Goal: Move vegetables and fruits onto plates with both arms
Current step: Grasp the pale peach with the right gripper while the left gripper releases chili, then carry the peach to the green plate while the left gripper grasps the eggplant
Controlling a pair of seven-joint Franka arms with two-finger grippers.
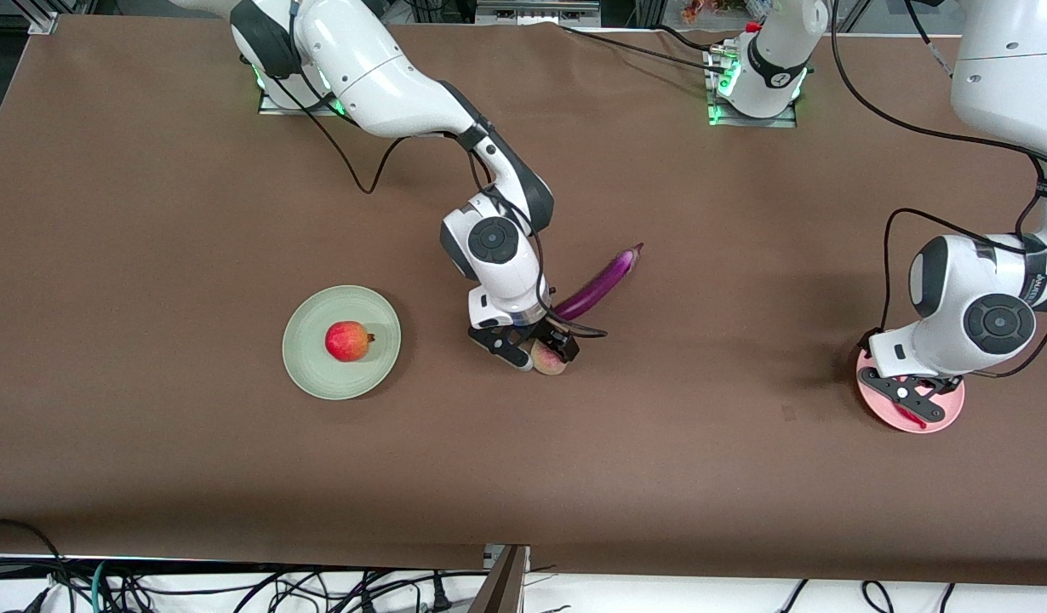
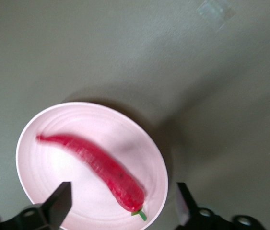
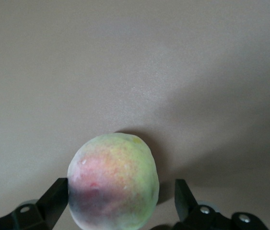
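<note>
The purple eggplant is to go onto the pink plate, so my left gripper will grab it by its stem end [image 1: 622, 264] next.
The yellowish-green fruit [image 1: 552, 362] with a pink blush sits on the table, and my right gripper [image 1: 540, 355] is open around it, low over the table. In the right wrist view the fruit [image 3: 113, 184] fills the gap between the fingers [image 3: 57, 197]. The purple eggplant [image 1: 600, 281] lies just beside it, farther from the front camera. The red pomegranate [image 1: 348, 340] sits on the pale green plate [image 1: 319, 379]. The red chili [image 2: 101, 167] lies on the pale pink plate [image 2: 101, 122]. My left gripper [image 2: 123, 203] is open and empty just above it, over the pink plate [image 1: 952, 415].
The brown table [image 1: 191, 213] is bare between the plates except for the yellowish-green fruit and the eggplant. The eggplant's tip lies close to the right wrist. A black cable [image 1: 587, 328] loops from the right wrist beside the eggplant. A faint tape mark [image 1: 788, 413] lies near the pink plate.
</note>
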